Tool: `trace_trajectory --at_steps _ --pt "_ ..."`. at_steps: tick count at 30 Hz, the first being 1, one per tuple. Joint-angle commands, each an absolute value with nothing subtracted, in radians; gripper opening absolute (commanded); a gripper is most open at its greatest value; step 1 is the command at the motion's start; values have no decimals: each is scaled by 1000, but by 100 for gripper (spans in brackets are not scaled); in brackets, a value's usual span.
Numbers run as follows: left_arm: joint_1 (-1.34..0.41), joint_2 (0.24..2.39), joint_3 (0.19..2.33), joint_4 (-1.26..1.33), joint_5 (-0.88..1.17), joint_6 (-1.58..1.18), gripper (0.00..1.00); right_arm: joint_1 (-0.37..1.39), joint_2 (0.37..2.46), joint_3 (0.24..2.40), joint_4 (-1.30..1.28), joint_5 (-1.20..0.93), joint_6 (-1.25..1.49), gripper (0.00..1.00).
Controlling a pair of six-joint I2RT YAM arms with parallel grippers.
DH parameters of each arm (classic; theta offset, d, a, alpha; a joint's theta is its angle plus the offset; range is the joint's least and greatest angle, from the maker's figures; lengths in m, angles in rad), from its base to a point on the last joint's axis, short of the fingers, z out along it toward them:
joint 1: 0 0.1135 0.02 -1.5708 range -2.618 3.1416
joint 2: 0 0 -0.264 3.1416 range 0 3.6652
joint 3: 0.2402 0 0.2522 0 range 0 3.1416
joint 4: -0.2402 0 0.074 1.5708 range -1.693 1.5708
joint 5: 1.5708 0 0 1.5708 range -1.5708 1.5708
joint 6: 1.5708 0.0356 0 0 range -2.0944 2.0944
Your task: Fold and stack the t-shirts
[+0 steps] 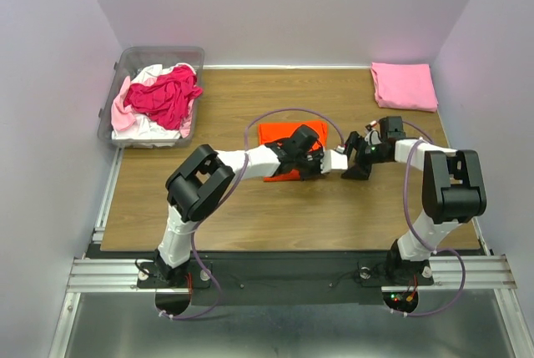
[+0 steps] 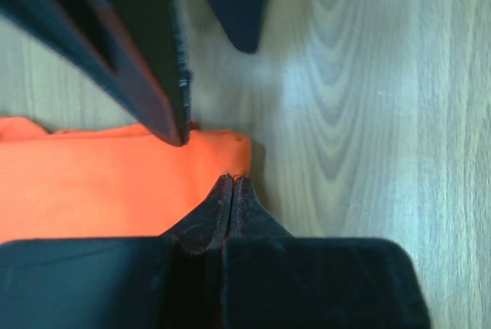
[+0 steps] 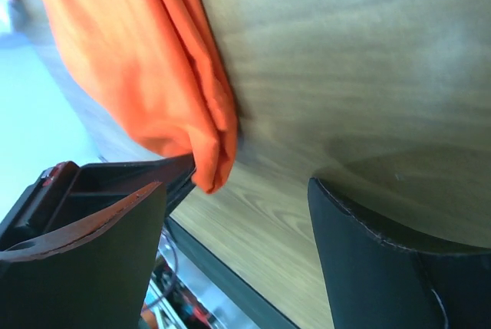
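The folded orange t-shirt's edge [image 3: 215, 143] is beside my left gripper, and my right gripper should grab it there next. Then the orange t-shirt should go on the pink one.
A folded bright orange t-shirt [image 1: 279, 133] [image 2: 100, 183] lies mid-table. My left gripper [image 1: 324, 160] [image 2: 232, 179] is shut at its right-hand edge, close to a corner, its tips pinched together on the cloth. In the right wrist view that corner of the orange t-shirt [image 3: 146, 60] droops in folds onto the left fingers. My right gripper [image 1: 355, 163] [image 3: 238, 252] stands open just right of the shirt, nothing between its fingers. A folded light pink t-shirt [image 1: 404, 85] lies at the back right. Magenta [image 1: 167, 95] and white [image 1: 133, 124] t-shirts sit crumpled in the bin.
The clear plastic bin [image 1: 125, 64] stands at the back left corner. Both grippers meet tip to tip over the wooden table [image 1: 250, 208], their purple cables looping above it. Walls close in the table on three sides.
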State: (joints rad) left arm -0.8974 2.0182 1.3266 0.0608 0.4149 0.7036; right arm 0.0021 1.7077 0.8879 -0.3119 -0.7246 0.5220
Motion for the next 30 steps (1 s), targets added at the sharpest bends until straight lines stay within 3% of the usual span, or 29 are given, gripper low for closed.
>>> trace_trajectory --at_steps 1,8,11,30 --pt "-853 1941 1385 49 521 606 0 9 1680 829 -50 -704 667 81" --pt "-836 1925 1414 43 561 552 0 87 1671 772 212 -625 906 81" --pt "-830 1911 1431 49 569 525 0 133 1695 773 284 -540 968 76" --pt "-816 1882 1434 64 629 489 0 163 1968 976 360 -404 1034 57"
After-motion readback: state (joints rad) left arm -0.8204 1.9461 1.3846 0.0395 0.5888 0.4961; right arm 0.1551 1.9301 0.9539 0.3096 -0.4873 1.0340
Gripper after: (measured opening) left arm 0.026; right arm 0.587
